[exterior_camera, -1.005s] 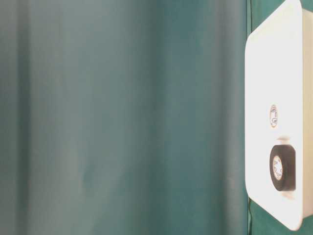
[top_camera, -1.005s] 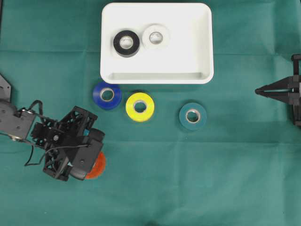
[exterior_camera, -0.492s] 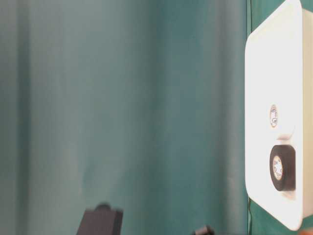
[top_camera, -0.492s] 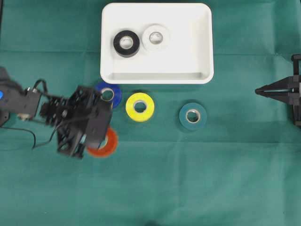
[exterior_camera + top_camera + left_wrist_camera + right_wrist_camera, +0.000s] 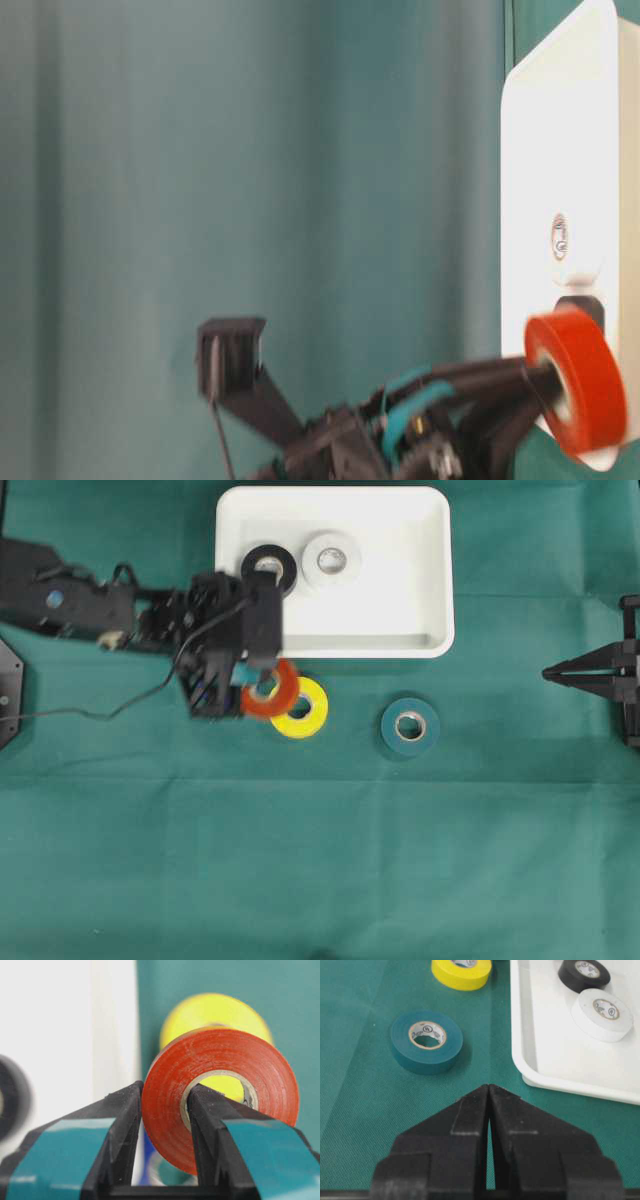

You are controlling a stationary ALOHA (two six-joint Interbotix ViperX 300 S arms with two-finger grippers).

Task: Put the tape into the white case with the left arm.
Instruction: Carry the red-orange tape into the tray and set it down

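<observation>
My left gripper holds the red tape roll [image 5: 272, 690], which hangs short of the white case's near edge [image 5: 350, 652]. It needs to keep holding the roll and move about 12 cm across, over the inside of the case, and about 1 cm down before it's time to let go.
My left gripper [image 5: 255, 680] is shut on a red tape roll [image 5: 272, 690], one finger [image 5: 125, 1115] outside the roll [image 5: 170, 1110] and the other through its hole. The roll hangs above the cloth just in front of the white case [image 5: 400, 580], over the yellow roll [image 5: 305, 712]. The table-level view shows the red roll [image 5: 578, 380] raised beside the case's [image 5: 550, 150] near corner. A black roll [image 5: 268, 568] and a white roll [image 5: 332, 558] lie inside the case. My right gripper [image 5: 550, 672] rests shut at the right edge.
A teal roll [image 5: 410, 726] lies on the green cloth right of the yellow one, ahead of my right gripper [image 5: 488, 1087]. A sliver of a blue roll [image 5: 150, 1152] shows under the left jaws. The left arm's cable [image 5: 140, 702] trails over the cloth.
The left gripper has carried the red roll up off the cloth, from the lower left towards the case's front edge. It now covers the blue roll. The right arm is still.
</observation>
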